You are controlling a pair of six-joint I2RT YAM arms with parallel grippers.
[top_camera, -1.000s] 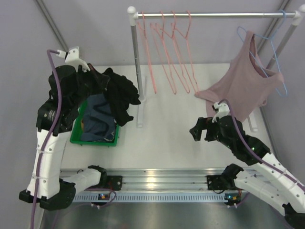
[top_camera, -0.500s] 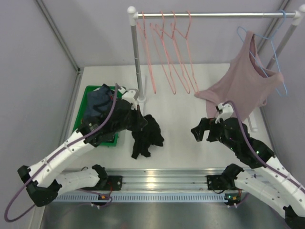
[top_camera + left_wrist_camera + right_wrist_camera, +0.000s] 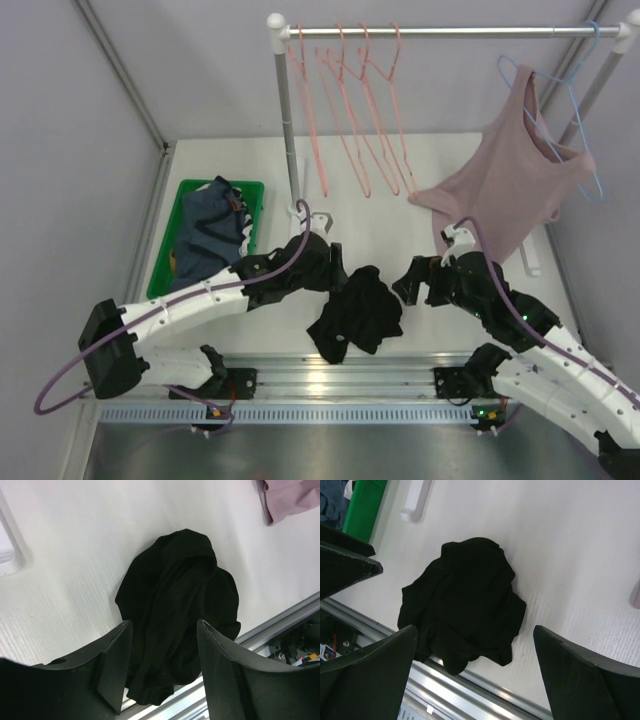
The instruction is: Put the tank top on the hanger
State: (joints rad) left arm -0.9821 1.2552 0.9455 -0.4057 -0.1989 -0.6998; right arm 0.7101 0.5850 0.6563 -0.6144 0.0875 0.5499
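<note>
I should grab the black tank top with my right gripper by its edge near the table's front bar (image 3: 370, 345) (image 3: 456, 664). Then it hangs free for my left gripper.
The black tank top (image 3: 357, 312) lies crumpled on the white table by the front rail, also seen in the left wrist view (image 3: 175, 595) and the right wrist view (image 3: 465, 595). My left gripper (image 3: 340, 278) hovers over its left side, open (image 3: 162, 630), holding nothing; the cloth lies below the fingers. To the top's right, my right gripper (image 3: 412, 282) is open wide (image 3: 475, 630) and empty. Several salmon-pink wire hangers (image 3: 345, 120) hang from the rail at the back; I cannot single out the task's hanger.
A dusty-pink tank top (image 3: 505, 185) hangs on a light-blue hanger (image 3: 585, 150) at the right of the rail (image 3: 450, 30). A green bin (image 3: 255, 190) at left holds a blue-grey garment (image 3: 210, 235). The rack's post (image 3: 285, 120) and white foot (image 3: 300, 210) stand mid-table.
My left arm swung from above the green bin to the front middle, carrying the black tank top, then opened and left it on the table. The right arm barely moved.
</note>
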